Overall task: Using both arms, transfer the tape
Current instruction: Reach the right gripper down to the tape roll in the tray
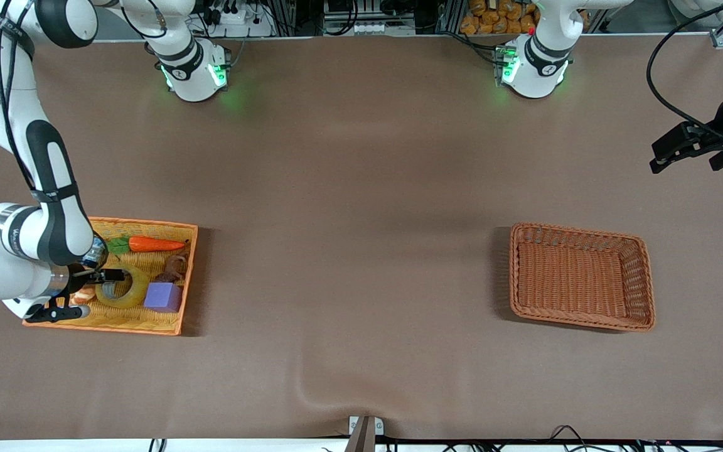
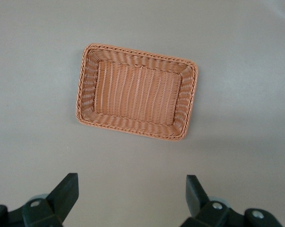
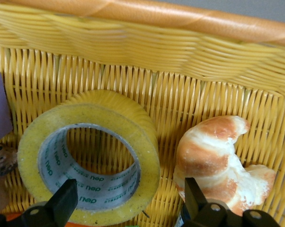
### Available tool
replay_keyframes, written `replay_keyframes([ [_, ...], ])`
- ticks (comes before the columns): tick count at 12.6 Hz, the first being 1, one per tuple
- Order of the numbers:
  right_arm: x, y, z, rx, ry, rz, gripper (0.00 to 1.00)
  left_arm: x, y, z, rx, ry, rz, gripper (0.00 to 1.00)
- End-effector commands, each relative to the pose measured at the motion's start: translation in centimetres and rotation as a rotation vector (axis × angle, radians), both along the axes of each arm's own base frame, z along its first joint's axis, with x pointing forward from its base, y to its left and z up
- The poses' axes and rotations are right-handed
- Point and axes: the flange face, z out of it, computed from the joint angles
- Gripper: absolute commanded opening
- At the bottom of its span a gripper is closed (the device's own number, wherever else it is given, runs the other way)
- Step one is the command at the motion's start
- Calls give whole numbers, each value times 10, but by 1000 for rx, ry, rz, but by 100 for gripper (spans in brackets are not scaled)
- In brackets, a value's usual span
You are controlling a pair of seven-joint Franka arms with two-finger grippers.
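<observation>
The fingers of my right gripper are around the tape's yellow side [image 1: 103, 294], so my right gripper should close now. Closing now would hold the tape.
The tape [image 1: 139, 286] is a yellowish ring with a grey core. It lies tilted in the yellow basket [image 1: 148, 221] at the right arm's end of the table. My right gripper [image 1: 99, 284] is down in that basket and open. In the right wrist view the right gripper [image 3: 129, 191] straddles the tape's [image 3: 88, 156] wall, with one finger [image 3: 66, 201] at the core and the other [image 3: 192, 196] outside by a croissant. My left gripper [image 1: 659, 157] is open and empty. It waits high over the bare table at the left arm's end; it also shows in the left wrist view [image 2: 132, 182].
The yellow basket also holds a croissant [image 3: 218, 161], a purple cube [image 1: 162, 297], a carrot [image 1: 154, 244] and a brown item. An empty brown wicker basket [image 1: 578, 229] stands toward the left arm's end, also in the left wrist view [image 2: 133, 130]. Brown cloth covers the table.
</observation>
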Motion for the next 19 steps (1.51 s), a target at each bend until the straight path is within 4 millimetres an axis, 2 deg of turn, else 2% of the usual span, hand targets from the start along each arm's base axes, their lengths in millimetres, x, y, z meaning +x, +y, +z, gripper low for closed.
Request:
replay_keyframes([
  [1,0,6,7,7,2,-19,100,-4,-4,4,17,0,-4,100],
  [6,-1,12,3,1,20,-47,100,-8,-17,17,7,-24,-29,100],
  [9,-3,9,-1,0,26,-49,100,-8,-16,15,11,-16,-27,100],
  [10,-3,9,-2,0,28,-47,88,-10,-17,16,11,-6,-40,100],
  [12,-3,9,-1,0,26,-40,34,-11,-24,15,9,-3,-53,100],
  [13,-3,9,-1,0,26,-39,15,-11,-27,13,13,3,-54,100],
  [14,-3,9,-1,-2,27,-37,0,-10,-27,11,13,6,-54,100],
  [19,-3,8,0,-5,29,-34,0,-12,-25,13,14,15,-60,100],
])
